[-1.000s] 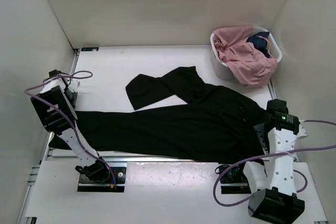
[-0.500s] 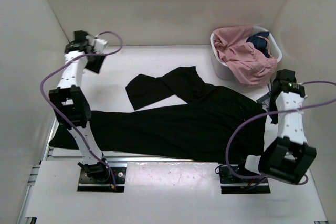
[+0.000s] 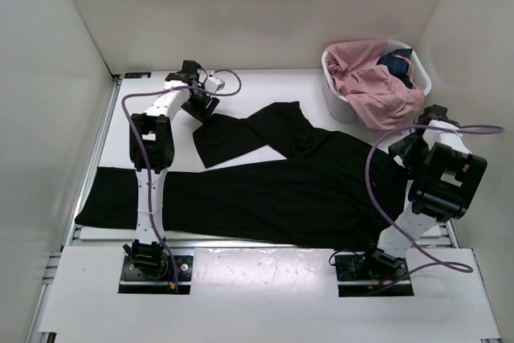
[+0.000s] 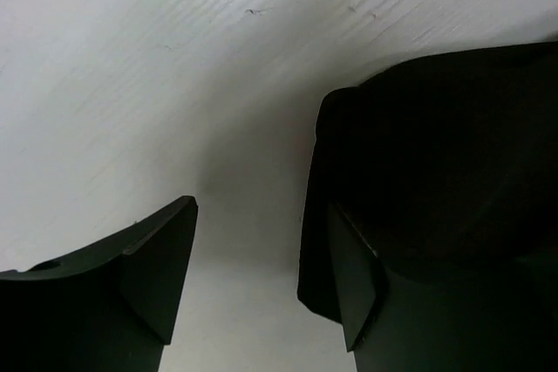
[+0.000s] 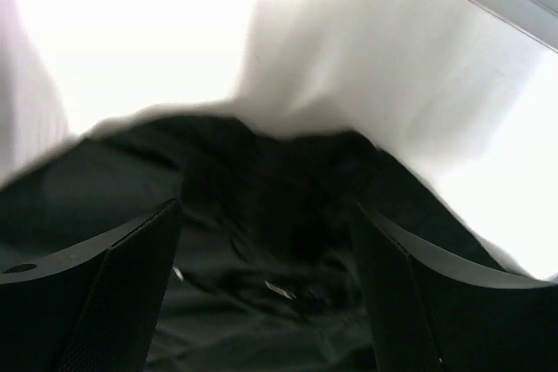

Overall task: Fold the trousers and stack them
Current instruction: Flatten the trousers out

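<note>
I should next grab the trousers (image 3: 305, 190) at the waist's back corner (image 3: 397, 157) with my right gripper. Then I can fold that side of the trousers over onto the other leg.
Black trousers (image 3: 305, 190) lie spread across the table, waist to the right. One leg runs left to the table's edge. The other leg (image 3: 229, 136) bends up toward the back. My left gripper (image 3: 201, 107) is open and low at that leg's cuff. In the left wrist view its jaws (image 4: 261, 276) frame bare table, and the right fingertip (image 4: 353, 285) sits at the cuff's edge (image 4: 436, 154). My right gripper (image 3: 405, 152) is open over the waist's right end. In the right wrist view (image 5: 266, 285) crumpled black cloth (image 5: 279, 241) lies between the fingers.
A white basket (image 3: 333, 94) holding pink and dark clothes stands at the back right, just behind the right arm. White walls close in the table on the left, back and right. Purple cables loop off both arms.
The left arm has swung from the table's left edge to the back and in to the bent leg's cuff. The right arm has moved from the front right up to the waist.
</note>
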Controlling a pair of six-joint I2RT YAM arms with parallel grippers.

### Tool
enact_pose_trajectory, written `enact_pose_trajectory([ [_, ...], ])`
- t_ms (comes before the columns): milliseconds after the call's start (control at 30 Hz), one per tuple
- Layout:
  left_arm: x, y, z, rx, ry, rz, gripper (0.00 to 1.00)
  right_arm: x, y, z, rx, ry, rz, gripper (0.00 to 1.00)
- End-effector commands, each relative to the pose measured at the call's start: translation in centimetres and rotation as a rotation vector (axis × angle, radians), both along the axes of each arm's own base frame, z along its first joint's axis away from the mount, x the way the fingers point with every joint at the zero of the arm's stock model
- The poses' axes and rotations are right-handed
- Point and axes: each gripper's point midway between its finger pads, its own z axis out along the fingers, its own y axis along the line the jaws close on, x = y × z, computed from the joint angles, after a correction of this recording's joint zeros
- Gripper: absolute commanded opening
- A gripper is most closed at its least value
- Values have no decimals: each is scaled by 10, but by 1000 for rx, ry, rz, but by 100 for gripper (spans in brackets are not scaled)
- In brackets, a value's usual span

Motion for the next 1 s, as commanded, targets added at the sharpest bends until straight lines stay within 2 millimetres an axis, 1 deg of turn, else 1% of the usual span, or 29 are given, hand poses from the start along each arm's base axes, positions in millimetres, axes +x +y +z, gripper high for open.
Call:
enact_pose_trajectory([
  [0, -3, -6, 6, -12, -2, -2, 72, 30, -6, -5, 23, -68, -30, 82],
  [33, -13, -15, 1, -36, 27, -22, 72, 32, -7, -6, 24, -66, -30, 82],
  [67, -21, -17, -5, -47, 58, -28, 72, 28, -8, -13, 24, -34, -33, 81],
  [100, -29, -18, -5, -59, 81, -33, 70, 28, -8, -14, 24, -33, -33, 79],
  [133, -43, -27, -12, -79, 128, -53, 66, 27, -9, -17, 20, -21, -35, 78],
  [167, -48, -26, -13, -73, 147, -61, 50, 26, -8, -19, 20, -20, -35, 73],
  [200, -56, -26, -16, -79, 179, -63, 39, 25, -8, -19, 20, -20, -35, 68],
  [233, -64, -25, -16, -74, 210, -61, 24, 24, -9, -23, 14, -17, -46, 64],
  [267, -69, -24, -19, -71, 231, -60, 14, 24, -9, -25, 15, -20, -56, 56],
  [333, -78, -21, -19, -57, 266, -55, 14, 24, -7, -28, 29, -16, -67, 47],
  [367, -72, -17, -6, -36, 227, -49, 14, 24, -7, -28, 29, -17, -67, 42],
  [400, -67, -12, 1, -11, 202, -32, 14, 25, -5, -27, 38, -20, -65, 34],
  [433, -60, -7, 11, 21, 167, -21, 14, 25, -5, -27, 40, -22, -73, 27],
  [467, -41, 5, 37, 82, 62, 7, 14, 25, -5, -27, 40, -22, -73, 22],
  [500, -28, 20, 53, 121, 0, 44, 14, 21, -5, -25, 33, -16, -75, 17],
  [533, -17, 32, 70, 162, -65, 55, 14, 22, -5, -19, 26, -33, -75, 7],
  [567, -5, 58, 91, 256, -135, 71, 14, 20, -4, -19, 26, -33, -75, 2],
  [600, 12, 66, 126, 297, -252, 88, 14, 21, -5, -16, 23, -41, -75, 0],
  [633, 19, 83, 144, 348, -311, 111, 14, 19, -2, -12, 28, -52, -73, 0],
  [667, 23, 103, 166, 444, -366, 121, 14, 20, -2, -9, 25, -60, -73, 0],
  [700, 25, 108, 197, 471, -441, 131, 14, 21, -1, -8, 29, -73, -70, 0],
  [733, 31, 111, 217, 492, -507, 142, 14, 23, 1, -2, 23, -92, -61, 0],
  [767, 30, 120, 231, 520, -533, 144, 14, 21, 2, -1, 22, -93, -60, 0],
  [800, 25, 120, 251, 514, -568, 154, 14, 21, 2, 2, 19, -102, -60, 0],
  [867, 16, 120, 272, 505, -607, 152, 14, 24, 6, 12, 17, -131, -39, 0],
  [900, 6, 114, 253, 475, -563, 122, 14, 24, 6, 12, 15, -130, -30, 0],
  [933, -12, 113, 267, 455, -582, 113, 14, 26, 10, 16, 11, -142, -17, 0],
  [967, -23, 112, 257, 451, -559, 88, 14, 27, 11, 20, 14, -157, -14, 0],
])
